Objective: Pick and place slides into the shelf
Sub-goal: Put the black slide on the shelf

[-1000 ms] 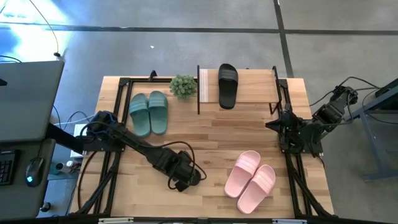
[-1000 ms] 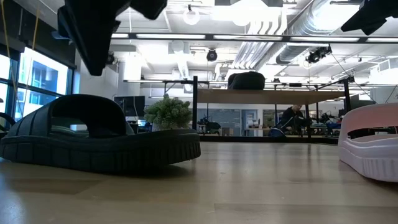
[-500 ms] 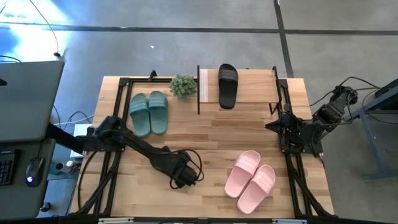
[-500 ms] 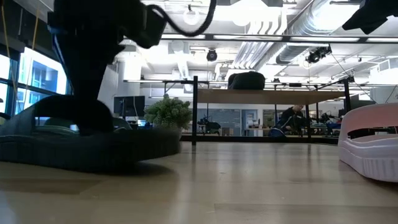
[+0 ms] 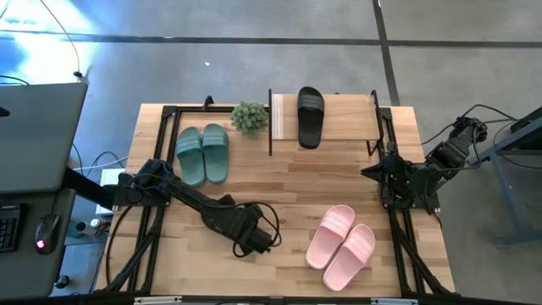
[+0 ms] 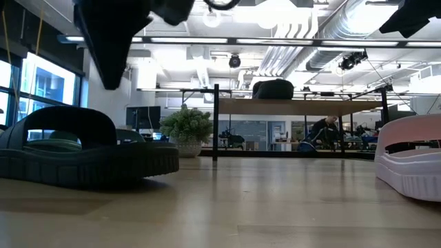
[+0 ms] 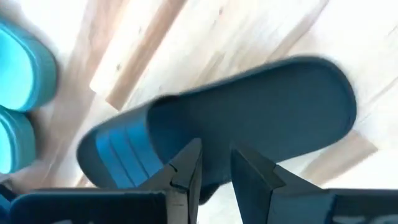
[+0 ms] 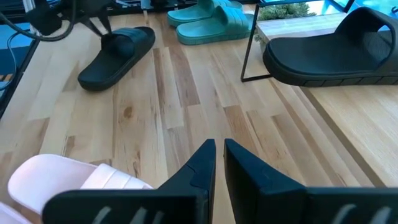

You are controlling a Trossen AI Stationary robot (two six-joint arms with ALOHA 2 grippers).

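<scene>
The black slide should go beside its partner on the shelf. My left gripper needs to grab the slide by its strap's edge (image 7: 158, 134) next.
One black slide (image 6: 83, 155) lies flat on its sole on the table near the front middle; it also shows in the left wrist view (image 7: 280, 106) and the right wrist view (image 8: 118, 53). My left gripper (image 7: 216, 163) hovers just above it by the strap, fingers a narrow gap apart; in the high view (image 5: 252, 235) it covers the slide. The other black slide (image 5: 310, 116) lies on the shelf's board (image 5: 347, 119). The teal pair (image 5: 203, 152) lies at the far left, the pink pair (image 5: 341, 246) at the near right. My right gripper (image 8: 219, 149) waits shut at the right edge.
A small potted plant (image 5: 249, 117) stands just left of the shelf's black posts. Bare wood lies between the black slide on the table and the shelf. The pink slide's edge (image 6: 410, 165) shows at the low view's right.
My left gripper has gone down onto the black slide's strap and come up again without it. The slide stays flat on the table, shifted a little toward the table's left.
</scene>
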